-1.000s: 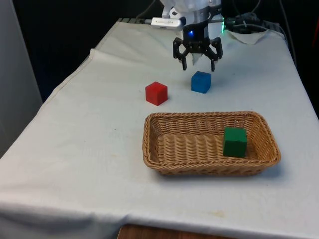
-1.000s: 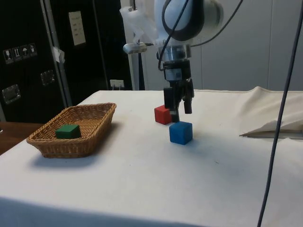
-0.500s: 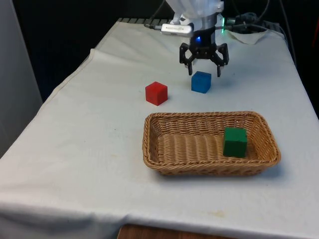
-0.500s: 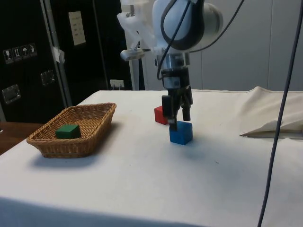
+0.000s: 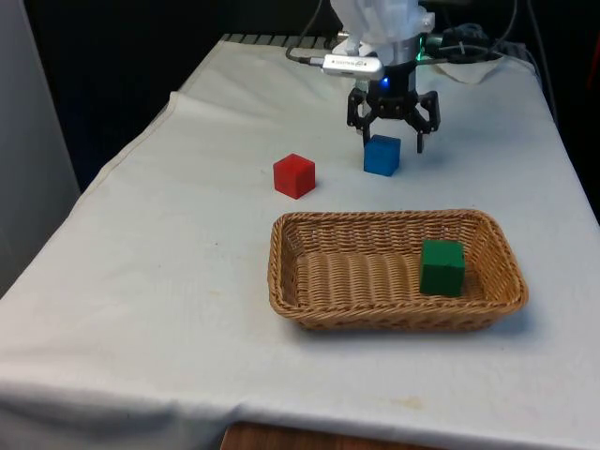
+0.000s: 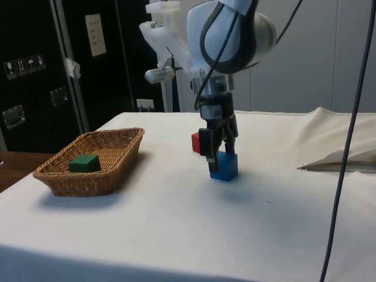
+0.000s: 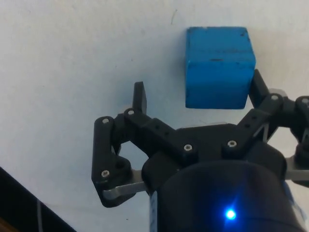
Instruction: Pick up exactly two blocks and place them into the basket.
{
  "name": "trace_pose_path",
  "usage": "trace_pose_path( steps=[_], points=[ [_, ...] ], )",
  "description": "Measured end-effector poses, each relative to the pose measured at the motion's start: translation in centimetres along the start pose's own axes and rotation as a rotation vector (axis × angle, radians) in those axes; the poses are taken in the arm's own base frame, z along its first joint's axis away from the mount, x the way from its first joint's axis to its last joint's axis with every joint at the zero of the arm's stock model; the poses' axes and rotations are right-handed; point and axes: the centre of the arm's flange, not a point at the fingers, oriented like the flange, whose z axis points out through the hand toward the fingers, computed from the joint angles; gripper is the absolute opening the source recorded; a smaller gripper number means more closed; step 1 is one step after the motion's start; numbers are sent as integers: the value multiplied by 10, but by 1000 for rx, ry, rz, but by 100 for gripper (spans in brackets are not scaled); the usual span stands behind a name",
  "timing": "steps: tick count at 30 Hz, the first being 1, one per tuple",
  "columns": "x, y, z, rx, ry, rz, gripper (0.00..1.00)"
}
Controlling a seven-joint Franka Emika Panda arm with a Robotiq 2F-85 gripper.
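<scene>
I will next grab the block's two opposite sides with my gripper, so that I can put the blue block (image 5: 382, 156) into the basket.
A blue block (image 5: 382, 156) (image 6: 225, 166) (image 7: 219, 66) rests on the white cloth behind the wicker basket (image 5: 291, 281) (image 6: 111, 161). My gripper (image 5: 391, 134) (image 6: 215, 154) (image 7: 198, 94) hangs low just over it, open. Its fingers straddle the block's far part, and one fingertip (image 7: 256, 87) sits close against the block's side. A red block (image 5: 294, 175) (image 6: 195, 141) stands on the cloth to the front view's left of the blue one; the gripper partly hides it in the side view. A green block (image 5: 442, 267) (image 6: 83, 163) lies inside the basket at its right end in the front view.
Crumpled cloth and cables (image 5: 469, 56) lie at the table's far right corner in the front view. A dark cable (image 6: 346, 147) hangs down at the side view's right, near a fold of cloth (image 6: 346, 158).
The gripper has come down and shifted towards the front view's right, from above and behind the blue block to low around it. It stays open.
</scene>
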Motion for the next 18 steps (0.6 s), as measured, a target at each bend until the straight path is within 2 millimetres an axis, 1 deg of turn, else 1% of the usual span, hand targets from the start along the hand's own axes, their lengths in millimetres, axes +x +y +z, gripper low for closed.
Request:
trace_pose_path(
  steps=[6,18],
  points=[
    [2,-2,4,-11,2,1,100],
    [4,-1,4,-14,4,2,100]
  ],
)
